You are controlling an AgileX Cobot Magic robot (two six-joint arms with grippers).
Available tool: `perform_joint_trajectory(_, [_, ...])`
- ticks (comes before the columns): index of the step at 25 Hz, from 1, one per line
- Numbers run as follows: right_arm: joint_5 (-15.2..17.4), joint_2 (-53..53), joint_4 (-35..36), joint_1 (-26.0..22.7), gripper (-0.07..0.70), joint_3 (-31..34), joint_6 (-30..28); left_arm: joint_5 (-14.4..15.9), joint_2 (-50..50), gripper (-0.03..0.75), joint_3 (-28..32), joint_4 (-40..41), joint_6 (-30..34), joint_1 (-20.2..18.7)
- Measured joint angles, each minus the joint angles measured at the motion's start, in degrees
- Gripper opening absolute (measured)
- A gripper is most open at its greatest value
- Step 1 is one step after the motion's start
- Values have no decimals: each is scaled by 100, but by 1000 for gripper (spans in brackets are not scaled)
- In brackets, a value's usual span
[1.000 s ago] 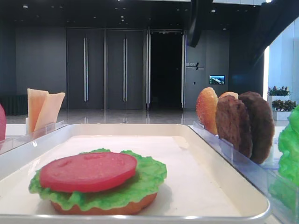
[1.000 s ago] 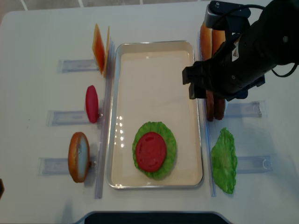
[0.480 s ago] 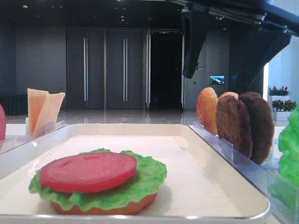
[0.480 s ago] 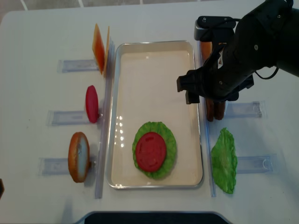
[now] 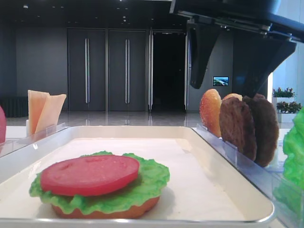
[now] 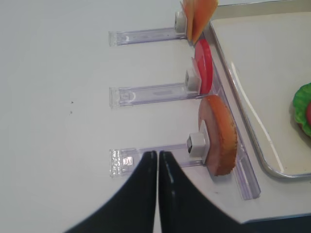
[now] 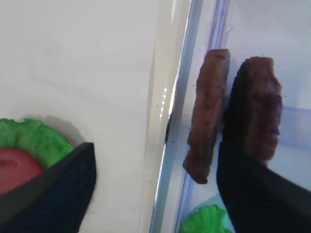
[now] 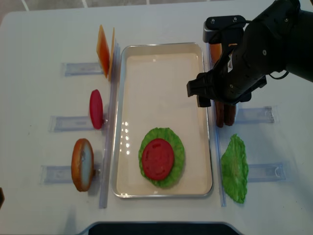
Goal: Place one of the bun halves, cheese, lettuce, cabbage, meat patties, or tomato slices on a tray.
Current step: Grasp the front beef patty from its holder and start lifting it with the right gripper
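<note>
The inner patty's bottom stands in the clear rack (image 8: 255, 115), so my right gripper should grab its exposed upper edge.
Two dark brown meat patties (image 8: 224, 114) stand on edge in a clear rack right of the white tray (image 8: 161, 83). My right gripper (image 7: 155, 189) hangs open just above them. One finger (image 7: 53, 189) is over the tray, and the other finger (image 7: 257, 194) covers the lower part of the outer patty (image 7: 260, 107). The inner patty (image 7: 209, 111) lies between the fingers. On the tray a tomato slice (image 8: 158, 157) tops lettuce (image 8: 177, 147) on a bun base. My left gripper (image 6: 158, 155) is shut and empty beside a bun half (image 6: 221, 136).
Clear racks line both long sides of the tray. The left ones hold cheese (image 8: 105, 49), a tomato slice (image 8: 96, 108) and the bun half (image 8: 82, 164). A loose lettuce leaf (image 8: 234, 169) lies at the right. More bun halves (image 5: 210, 111) stand behind the patties.
My right arm has shifted left and to the front, and its open fingers have come down towards the patties. The left gripper has stayed where it was.
</note>
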Motion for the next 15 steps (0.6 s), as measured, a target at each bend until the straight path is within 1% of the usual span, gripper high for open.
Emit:
perform_joint_trajectory(7, [-14,147,-18,-41,524,0,0,0,0,0,0,0,0,0])
perform_joint_trajectory(11, [-110,196,-48,-77,524,0,0,0,0,0,0,0,0,0])
perform_joint_trajectory(15, [-137,284,-91,-116,524,0,-6,0,0,0,0,0,0,0])
